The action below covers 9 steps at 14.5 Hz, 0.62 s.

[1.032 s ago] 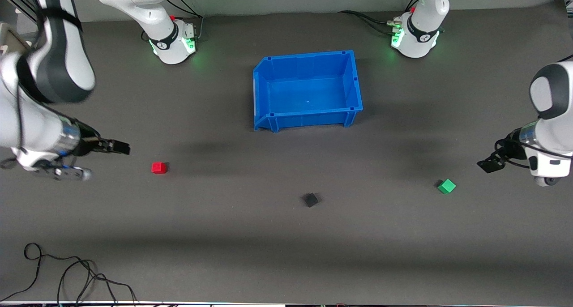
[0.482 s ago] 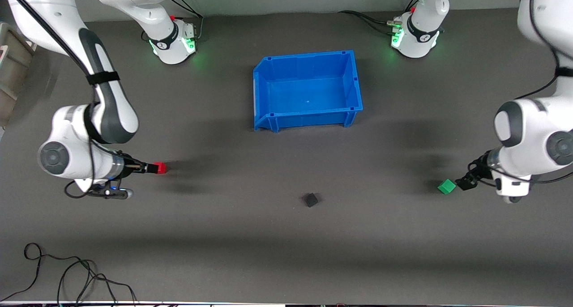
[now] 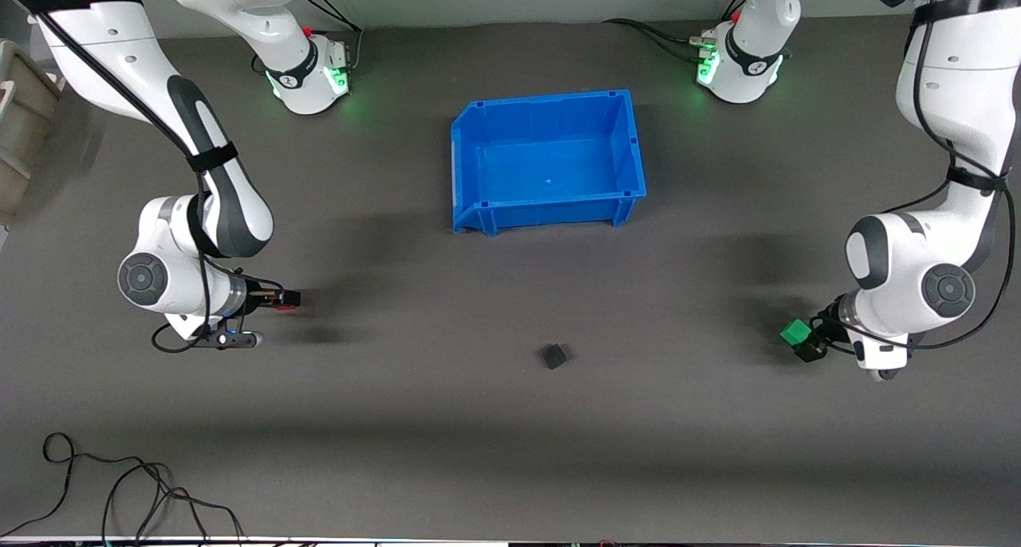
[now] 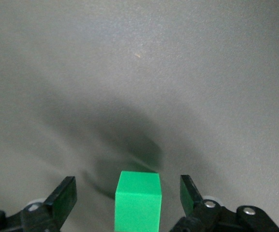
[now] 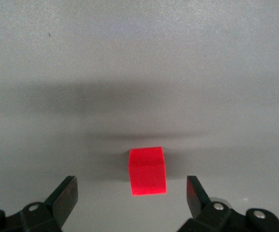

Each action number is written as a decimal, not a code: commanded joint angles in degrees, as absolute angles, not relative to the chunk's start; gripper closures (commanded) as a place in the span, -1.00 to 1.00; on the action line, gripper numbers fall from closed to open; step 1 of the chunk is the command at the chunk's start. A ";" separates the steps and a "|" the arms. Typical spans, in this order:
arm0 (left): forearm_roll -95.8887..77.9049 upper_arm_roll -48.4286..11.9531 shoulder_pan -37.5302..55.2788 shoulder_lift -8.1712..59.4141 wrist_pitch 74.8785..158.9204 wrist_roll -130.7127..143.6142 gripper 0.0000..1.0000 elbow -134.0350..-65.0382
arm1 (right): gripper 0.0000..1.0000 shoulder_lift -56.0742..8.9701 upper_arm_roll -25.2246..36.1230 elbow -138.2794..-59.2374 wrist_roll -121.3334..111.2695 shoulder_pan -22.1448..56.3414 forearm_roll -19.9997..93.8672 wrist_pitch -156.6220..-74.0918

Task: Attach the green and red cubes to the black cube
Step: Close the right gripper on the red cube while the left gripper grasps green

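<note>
The red cube [image 5: 147, 170] is ahead of my right gripper's open fingers. They would miss if closed now, so I should first move toward it, then close on it.
The green cube [image 3: 794, 332] lies on the table toward the left arm's end. My left gripper [image 3: 806, 344] is down at it, open, the cube [image 4: 138, 200] between its fingers with a gap on each side. The red cube [image 3: 287, 304] lies toward the right arm's end, mostly hidden by my right gripper [image 3: 285, 298]. In the right wrist view the red cube [image 5: 147, 170] sits just ahead of the open fingers, untouched. The black cube [image 3: 554, 356] lies alone between them, nearer the front camera.
A blue bin [image 3: 630, 164] stands empty mid-table, farther from the front camera than the cubes. Loose black cables [image 3: 120, 483] lie near the table's front edge toward the right arm's end.
Both arms have swung in and lowered. My left gripper closed the gap to the green cube and now straddles it. My right gripper reached the red cube and covers most of it.
</note>
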<state>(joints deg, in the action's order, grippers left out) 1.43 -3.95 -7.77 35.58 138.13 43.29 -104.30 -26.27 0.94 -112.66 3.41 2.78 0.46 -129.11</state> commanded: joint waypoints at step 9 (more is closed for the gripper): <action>2.64 -3.78 -6.77 37.18 137.02 44.65 0.68 -101.08 | -0.99 -28.74 1.05 -116.10 1.76 2.11 -0.62 -137.63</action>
<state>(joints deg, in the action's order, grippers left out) 1.63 -4.09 -7.27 37.42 138.05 43.56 -102.10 -28.70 1.10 -115.36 2.95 2.64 0.41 -136.16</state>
